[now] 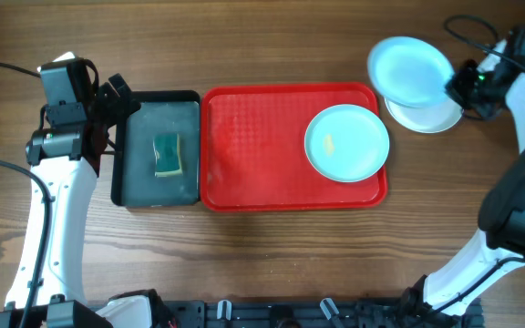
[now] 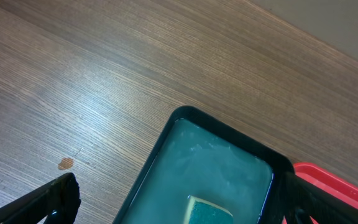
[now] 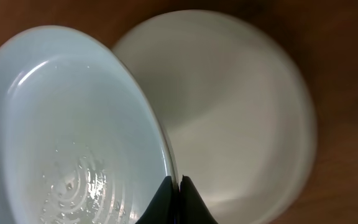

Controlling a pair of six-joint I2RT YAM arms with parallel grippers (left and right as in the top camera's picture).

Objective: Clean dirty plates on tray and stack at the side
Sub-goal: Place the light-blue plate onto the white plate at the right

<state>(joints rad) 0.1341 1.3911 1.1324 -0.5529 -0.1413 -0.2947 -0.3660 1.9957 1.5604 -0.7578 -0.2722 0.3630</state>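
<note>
The white plate (image 1: 431,117) reaches well past the pinched rim, so my right gripper should keep holding the aqua plate, which would drop off-center now.
The red tray (image 1: 253,150) lies mid-table. One pale aqua plate (image 1: 346,143) with a yellowish smear rests on its right part. My right gripper (image 1: 455,88) is shut on the rim of a second aqua plate (image 1: 408,70), held tilted above the white plate (image 1: 431,117), which lies on the table right of the tray. In the right wrist view my right gripper (image 3: 178,186) pinches the wet aqua plate (image 3: 67,124) by its edge, with the white plate (image 3: 229,106) below. My left gripper (image 2: 179,208) is open above the black tray, empty.
A black tray (image 1: 144,173) with a green sponge (image 1: 167,156) sits left of the red tray; the black tray (image 2: 229,162) and sponge (image 2: 207,213) also show in the left wrist view. A small brown spot (image 2: 65,163) marks the wood. Cables run at the table's far corners.
</note>
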